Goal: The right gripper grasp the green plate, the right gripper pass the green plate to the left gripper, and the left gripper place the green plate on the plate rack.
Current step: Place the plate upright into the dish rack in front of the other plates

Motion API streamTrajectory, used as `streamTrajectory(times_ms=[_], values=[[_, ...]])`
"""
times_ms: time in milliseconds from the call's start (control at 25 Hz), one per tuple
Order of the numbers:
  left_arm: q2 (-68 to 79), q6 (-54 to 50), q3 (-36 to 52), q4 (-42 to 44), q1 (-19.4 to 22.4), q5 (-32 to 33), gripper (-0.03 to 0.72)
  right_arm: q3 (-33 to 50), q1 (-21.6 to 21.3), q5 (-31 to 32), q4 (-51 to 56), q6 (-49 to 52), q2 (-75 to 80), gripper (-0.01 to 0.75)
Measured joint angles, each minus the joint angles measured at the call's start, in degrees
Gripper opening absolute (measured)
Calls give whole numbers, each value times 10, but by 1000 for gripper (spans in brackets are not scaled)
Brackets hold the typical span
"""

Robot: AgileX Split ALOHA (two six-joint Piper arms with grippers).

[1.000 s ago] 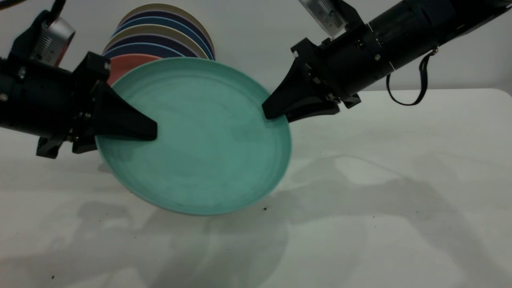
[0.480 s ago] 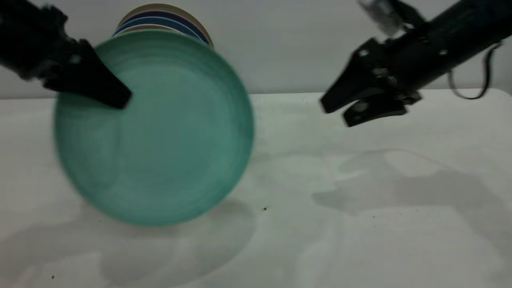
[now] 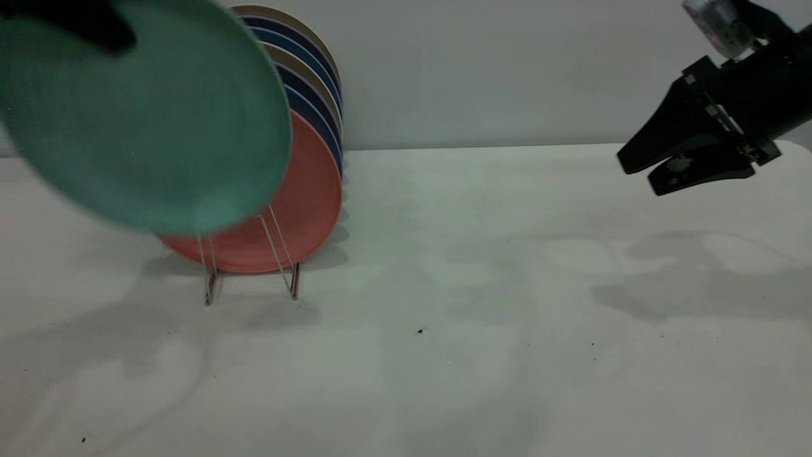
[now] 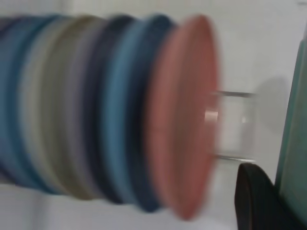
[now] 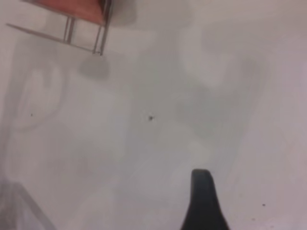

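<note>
The green plate hangs tilted in the air above the rack's front wire loops, so it is too early for my left gripper to release; lowering the plate comes first.
The green plate (image 3: pixel 146 120) hangs tilted in the air at the upper left, in front of and above the plate rack (image 3: pixel 279 254). My left gripper (image 3: pixel 124 38) is shut on the plate's upper rim; only one black finger shows in front of the plate. In the left wrist view, that finger (image 4: pixel 254 196) presses against the green plate's edge (image 4: pixel 295 143), a gap away from the racked plates. My right gripper (image 3: pixel 641 178) is open and empty, in the air at the far right. One of its fingers (image 5: pixel 204 201) shows over bare table.
A salmon-pink plate (image 3: pixel 304 203) stands at the front of the rack, with dark blue (image 3: pixel 317 120) and beige plates behind it. They show edge-on in the left wrist view, the pink plate (image 4: pixel 184 120) nearest. The rack's front wire loops (image 5: pixel 84 33) stand bare. The white table (image 3: pixel 476 317) spreads to the right.
The left gripper carried the green plate up and to the left, uncovering the rack and pink plate. The right gripper, having let go, drew back to the right.
</note>
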Motion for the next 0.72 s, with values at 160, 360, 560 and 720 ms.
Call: streamTrajectory(times_ms=[160, 360, 560, 720], values=[[1, 34, -6, -1, -15, -49, 112, 0, -1, 0, -4, 2, 0, 565], [5, 40, -6, -3, -31, -64, 112, 0, -1, 0, -4, 3, 0, 565], [36, 13, -6, -2, -31, -71, 112, 0, -1, 0, -4, 3, 0, 565], [51, -10, -6, -2, -31, -91, 112, 0, -1, 1, -4, 3, 0, 565]])
